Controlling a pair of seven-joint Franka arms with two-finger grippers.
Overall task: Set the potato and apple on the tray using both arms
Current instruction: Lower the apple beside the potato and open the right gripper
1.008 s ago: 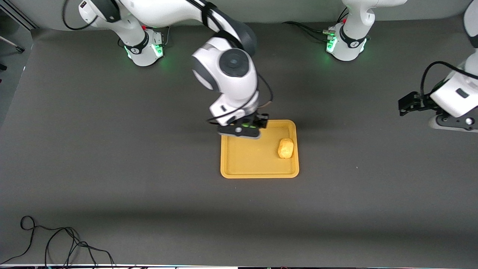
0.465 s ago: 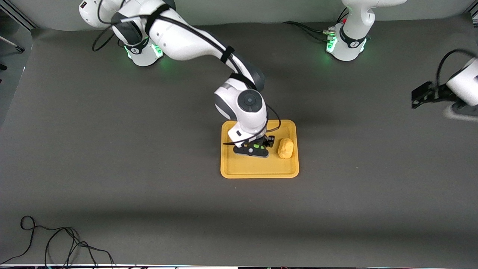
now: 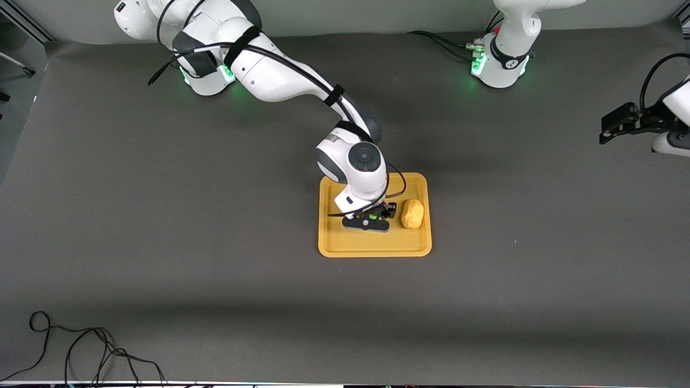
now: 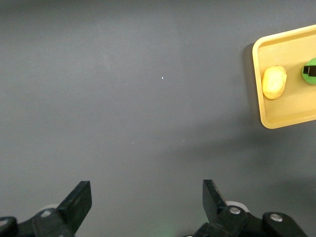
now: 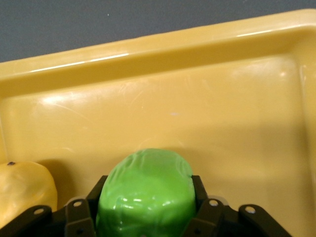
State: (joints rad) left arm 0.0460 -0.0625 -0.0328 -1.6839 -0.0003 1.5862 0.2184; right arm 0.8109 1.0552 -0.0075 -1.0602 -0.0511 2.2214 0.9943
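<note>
The green apple (image 5: 145, 192) is low on the tray's bottom, inside the tray's rim, and would stay there, so the right gripper should release the apple.
The yellow-orange tray (image 3: 334, 243) lies mid-table. The yellow-tan potato (image 3: 412, 213) rests in it toward the left arm's end; it also shows in the left wrist view (image 4: 274, 82) and the right wrist view (image 5: 22, 190). My right gripper (image 3: 368, 222) is low in the tray beside the potato, shut on the green apple (image 5: 145, 192), which shows only as a green sliver in the front view (image 3: 372, 216) and beside the potato in the left wrist view (image 4: 310, 70). My left gripper (image 3: 614, 126) is open and empty, over bare table at the left arm's end.
Black cables (image 3: 81, 350) lie at the table's near edge toward the right arm's end. The two arm bases (image 3: 207, 73) (image 3: 498, 62) glow green along the top. The tray's rim (image 5: 148, 52) is close ahead of the apple.
My right gripper has come down with the apple from over the tray's rim to low inside the tray beside the potato. My left arm has drawn away toward its end of the table.
</note>
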